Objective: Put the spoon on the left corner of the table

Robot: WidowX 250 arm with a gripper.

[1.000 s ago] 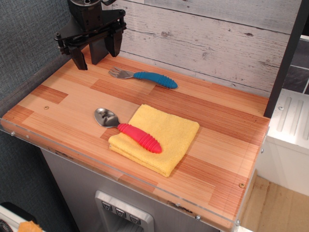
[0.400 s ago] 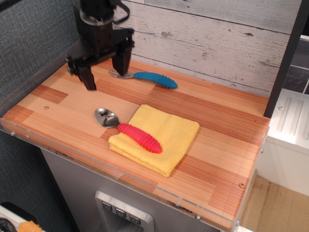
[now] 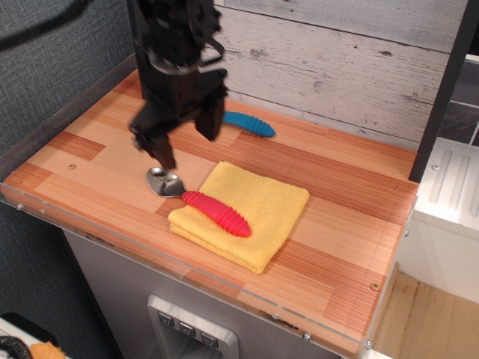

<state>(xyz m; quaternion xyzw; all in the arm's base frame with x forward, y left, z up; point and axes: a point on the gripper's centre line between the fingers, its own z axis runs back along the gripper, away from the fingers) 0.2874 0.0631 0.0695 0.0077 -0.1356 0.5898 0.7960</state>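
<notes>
The spoon needs to go on the left corner of the table, so my gripper should grab it next by its ribbed red-pink handle (image 3: 217, 213).
The spoon (image 3: 202, 199) lies near the table's middle, its shiny bowl on the wood and its ribbed red-pink handle resting on a folded yellow cloth (image 3: 243, 213). My black gripper (image 3: 187, 140) hangs open and empty just above and behind the spoon's bowl, one finger near the bowl, the other toward the fork. The striped wooden table (image 3: 90, 168) has a clear plastic front edge; its front left corner (image 3: 16, 188) is bare.
A blue-handled metal fork (image 3: 249, 123) lies behind the gripper, its tines hidden by it. A grey plank wall runs along the back. A fabric panel stands at the left. A black post rises at the right.
The gripper has moved from the back left corner forward and right, and lower, to just above the spoon's bowl. It stays open. The spoon, cloth and fork have not moved.
</notes>
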